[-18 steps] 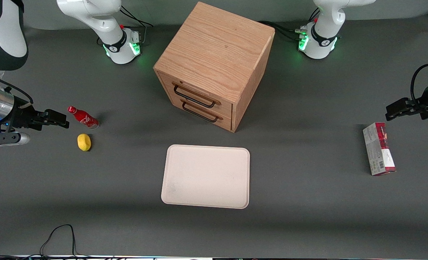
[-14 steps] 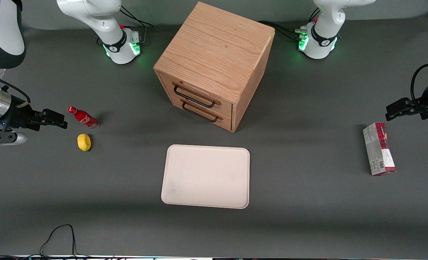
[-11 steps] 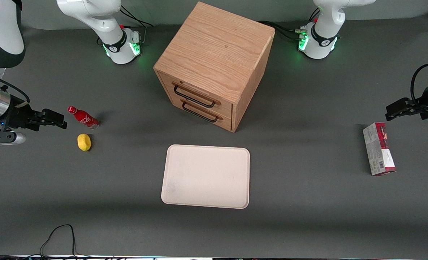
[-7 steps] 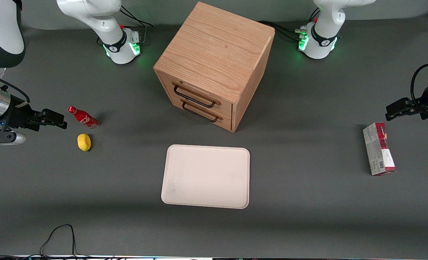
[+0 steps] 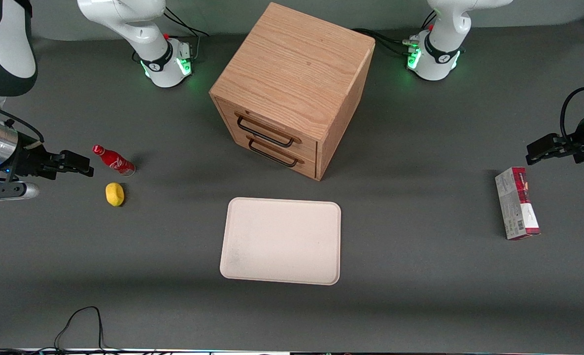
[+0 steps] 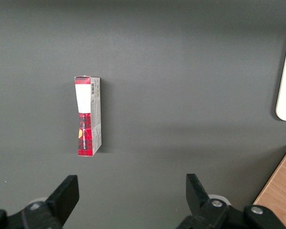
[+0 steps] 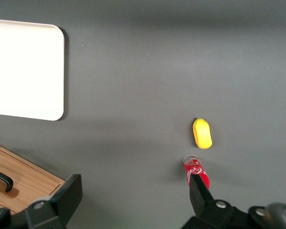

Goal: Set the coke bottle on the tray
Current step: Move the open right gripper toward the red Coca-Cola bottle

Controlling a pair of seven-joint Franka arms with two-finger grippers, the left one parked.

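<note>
The coke bottle needs to go on the pale cream tray (image 5: 281, 240). My right gripper will grab the bottle by its red cap end (image 5: 99, 150) next.
The small red coke bottle (image 5: 114, 160) lies on its side on the dark table at the working arm's end, its red cap pointing toward my gripper. It also shows in the right wrist view (image 7: 195, 171), partly covered by one finger. My right gripper (image 5: 77, 163) hovers open and empty just beside the bottle's cap, above the table. In the wrist view the gripper (image 7: 133, 195) has its fingers spread wide. The pale cream tray (image 5: 281, 240) lies flat near the table's middle, nearer to the front camera than the cabinet; it shows in the wrist view too (image 7: 24, 71).
A yellow lemon (image 5: 115, 194) lies close to the bottle, nearer to the front camera. A wooden drawer cabinet (image 5: 292, 88) stands at the table's middle. A red-and-white carton box (image 5: 516, 202) lies toward the parked arm's end.
My gripper drew back slightly from the bottle, then came back a little toward it. The bottle, lemon and tray have not moved.
</note>
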